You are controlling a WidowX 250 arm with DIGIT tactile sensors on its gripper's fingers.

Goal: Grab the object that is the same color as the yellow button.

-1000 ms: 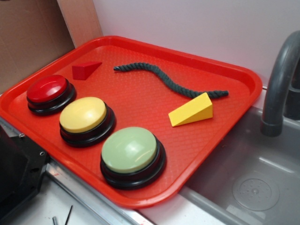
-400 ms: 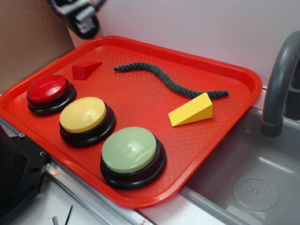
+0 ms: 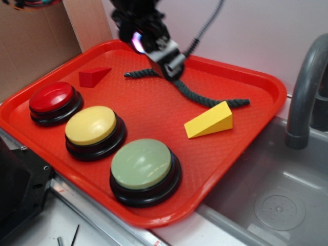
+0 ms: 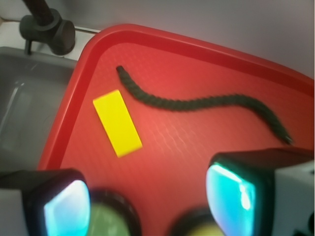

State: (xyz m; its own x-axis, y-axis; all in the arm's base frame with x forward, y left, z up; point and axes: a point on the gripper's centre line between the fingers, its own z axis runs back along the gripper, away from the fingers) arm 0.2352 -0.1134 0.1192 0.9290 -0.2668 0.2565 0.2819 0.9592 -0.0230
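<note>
I will next grab the wedge by the flat sides at its thick end (image 3: 226, 123), because the wedge's top slopes down to a thin edge (image 3: 207, 120).
The object, a yellow wedge (image 3: 210, 121), lies on the right part of the red tray (image 3: 154, 115), just in front of the rope's end. In the wrist view the wedge (image 4: 117, 123) lies ahead and to the left of the fingers. The yellow button (image 3: 91, 125) sits at the tray's front left between a red and a pale green button. My gripper (image 3: 168, 61) hovers over the back of the tray above the dark green rope (image 3: 205, 96), up and left of the wedge. In the wrist view the gripper (image 4: 147, 201) is open, with tray and parts of the pale green and yellow buttons showing between its fingers.
A red button (image 3: 51, 97), a pale green button (image 3: 142, 164) and a small red wedge (image 3: 93, 76) also sit on the tray. A grey faucet (image 3: 307, 87) and sink (image 3: 271, 200) are to the right. Cardboard (image 3: 31, 41) stands at the back left.
The gripper came in from the upper left and now hangs over the rope at the tray's back. Nothing on the tray has moved.
</note>
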